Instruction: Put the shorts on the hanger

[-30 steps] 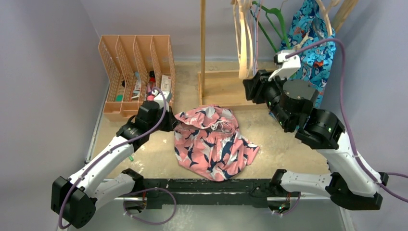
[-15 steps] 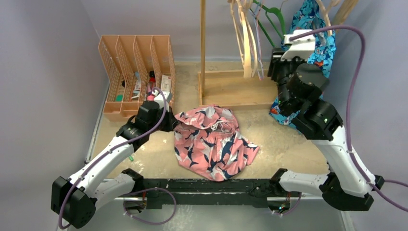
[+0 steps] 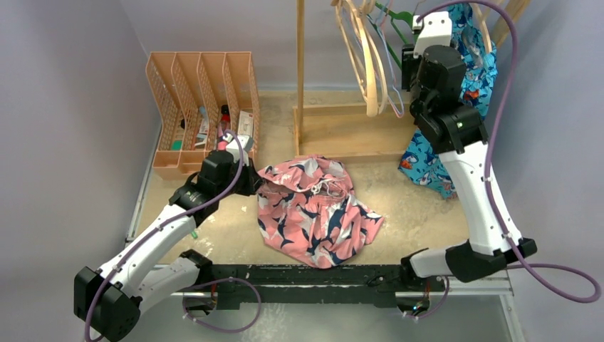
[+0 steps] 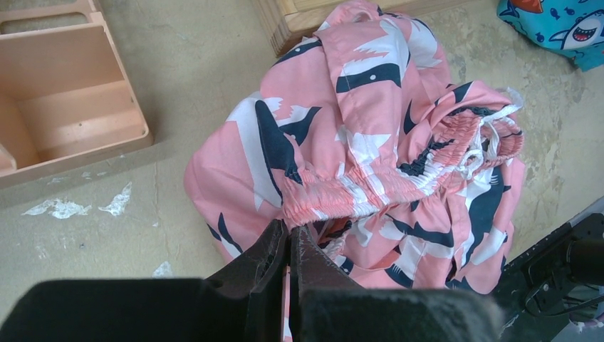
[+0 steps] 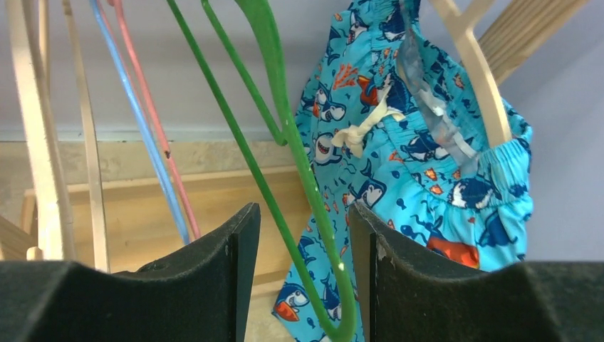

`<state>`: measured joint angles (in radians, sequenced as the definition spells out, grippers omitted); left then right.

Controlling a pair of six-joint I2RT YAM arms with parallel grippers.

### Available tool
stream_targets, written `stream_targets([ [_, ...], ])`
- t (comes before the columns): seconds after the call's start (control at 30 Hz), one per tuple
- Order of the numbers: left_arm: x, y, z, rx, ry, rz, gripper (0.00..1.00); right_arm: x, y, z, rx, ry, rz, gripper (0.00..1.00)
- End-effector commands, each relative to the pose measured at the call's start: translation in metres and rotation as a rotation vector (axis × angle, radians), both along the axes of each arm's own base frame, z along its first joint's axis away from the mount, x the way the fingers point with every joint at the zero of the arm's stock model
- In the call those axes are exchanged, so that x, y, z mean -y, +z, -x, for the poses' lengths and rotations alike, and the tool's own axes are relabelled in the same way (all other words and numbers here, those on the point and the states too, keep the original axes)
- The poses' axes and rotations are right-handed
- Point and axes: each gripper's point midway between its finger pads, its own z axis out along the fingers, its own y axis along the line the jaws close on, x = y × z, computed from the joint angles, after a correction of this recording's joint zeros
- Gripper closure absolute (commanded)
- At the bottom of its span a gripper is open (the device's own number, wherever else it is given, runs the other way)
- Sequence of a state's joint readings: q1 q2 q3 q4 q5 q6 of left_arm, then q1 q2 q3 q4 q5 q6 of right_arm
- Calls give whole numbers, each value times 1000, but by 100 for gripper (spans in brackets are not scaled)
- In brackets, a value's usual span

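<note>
The green hanger should be grabbed by my right gripper at its near bent end [image 5: 337, 308]. The opposite end then stays free to enter the shorts' waistband.
The pink shorts [image 3: 313, 210] with navy-and-white print lie crumpled on the table's middle, white drawstring showing. My left gripper [image 3: 251, 184] is at their left edge. In the left wrist view the shorts [image 4: 370, 121] fill the frame and the gripper [image 4: 288, 239] is shut, pinching fabric just under the elastic waistband. The green hanger [image 3: 396, 14] hangs on the rack at the back. My right gripper [image 3: 408, 58] is raised to it. In the right wrist view it [image 5: 304, 214] is open, with the hanger's green lower bend [image 5: 299, 164] between its fingers, not clamped.
Pale wooden hangers [image 3: 367, 64] and thin pink and blue hangers [image 5: 153, 157] hang left of the green one. A bright blue printed garment [image 3: 427, 153] hangs to its right. The wooden rack base [image 3: 342, 132] and post [image 3: 300, 71] stand behind the shorts. A peach organiser [image 3: 199, 107] sits back left.
My right arm has risen and swung back to the rack, bringing its open fingers around the green hanger. The wooden hangers have swung. My left arm and the shorts have not moved.
</note>
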<state>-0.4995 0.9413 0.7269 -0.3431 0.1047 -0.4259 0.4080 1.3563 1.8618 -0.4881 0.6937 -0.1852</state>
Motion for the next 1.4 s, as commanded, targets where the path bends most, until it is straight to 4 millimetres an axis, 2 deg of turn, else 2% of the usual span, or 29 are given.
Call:
stream_targets([
  [0.0,2,16,-3,51,-15,21,100,2,13,-7,16,82,-59,48],
  [0.2,2,16,-3,51,-15,21,100,13,-6,-25,-42,88,-72,46],
  [0.3,2,17,-3,53,-16,21,100,11,-10,-29,-48,110,-86,47],
  [0.47,2,17,-3,53,-16,19,100,5,-31,-35,-95,143,-106,49],
  [0.57,2,16,-3,52,-16,18,100,4,-37,-35,-102,146,-108,53],
  [0.9,2,16,-3,51,-18,15,100,7,-36,-39,-88,129,-104,67],
  [1.03,1,18,-3,56,-15,18,100,8,-36,-40,-75,123,-104,76],
  [1.17,2,17,-3,57,-16,19,100,8,-37,-41,-74,118,-107,75],
  [1.27,2,16,-3,53,-17,15,100,6,-36,-42,-78,126,-110,86],
  [1.37,1,16,-2,51,-15,13,100,7,-26,-40,-49,126,-117,96],
])
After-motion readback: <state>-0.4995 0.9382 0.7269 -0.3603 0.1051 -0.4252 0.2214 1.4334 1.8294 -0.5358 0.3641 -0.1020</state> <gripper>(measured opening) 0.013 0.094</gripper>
